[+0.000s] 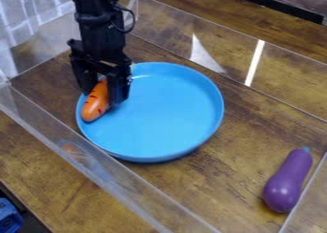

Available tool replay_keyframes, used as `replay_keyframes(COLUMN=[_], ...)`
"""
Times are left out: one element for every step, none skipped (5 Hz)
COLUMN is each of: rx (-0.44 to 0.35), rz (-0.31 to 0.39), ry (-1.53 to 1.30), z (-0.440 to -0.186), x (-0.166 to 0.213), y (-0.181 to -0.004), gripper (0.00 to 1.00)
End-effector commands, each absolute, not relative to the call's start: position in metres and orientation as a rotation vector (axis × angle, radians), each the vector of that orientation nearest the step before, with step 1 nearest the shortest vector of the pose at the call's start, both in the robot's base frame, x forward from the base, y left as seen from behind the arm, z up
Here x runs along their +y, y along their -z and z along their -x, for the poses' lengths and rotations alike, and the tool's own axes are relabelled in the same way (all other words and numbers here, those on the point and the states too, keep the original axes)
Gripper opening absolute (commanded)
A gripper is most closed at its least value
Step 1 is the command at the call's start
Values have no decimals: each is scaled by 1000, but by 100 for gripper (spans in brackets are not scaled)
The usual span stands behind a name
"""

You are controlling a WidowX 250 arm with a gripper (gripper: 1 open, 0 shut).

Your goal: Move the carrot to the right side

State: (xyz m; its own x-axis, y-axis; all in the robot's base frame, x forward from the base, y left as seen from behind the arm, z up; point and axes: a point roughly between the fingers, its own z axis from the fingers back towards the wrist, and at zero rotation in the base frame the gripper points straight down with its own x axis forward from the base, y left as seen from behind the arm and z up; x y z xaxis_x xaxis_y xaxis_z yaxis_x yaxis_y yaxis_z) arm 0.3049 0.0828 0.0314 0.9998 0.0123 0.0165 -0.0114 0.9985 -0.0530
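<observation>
The carrot needs to go to the plate's right side, so my gripper should next grab it around the middle of its body (99,92).
The small orange carrot (95,102) lies on the left inner rim of the blue plate (166,117), its tip pointing toward the front. My black gripper (101,80) hangs straight down over the carrot's upper end, its two fingers straddling it on either side. The jaws stand open and are not clamped on the carrot. The carrot's leafy top is hidden behind the fingers.
A purple eggplant (289,180) lies at the front right on the wooden table. Clear acrylic walls (76,146) enclose the work area along the front left and back. The plate's right half holds nothing.
</observation>
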Motion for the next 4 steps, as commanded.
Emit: replay_keyframes(rx=[-61, -66, -81, -95], rz=[37, 41, 54, 67], ry=[-27, -29, -46, -64], z=[-310, -311, -315, -319], x=[93, 93, 93, 94], y=[-37, -35, -40, -45], gripper=[100, 0, 0, 0])
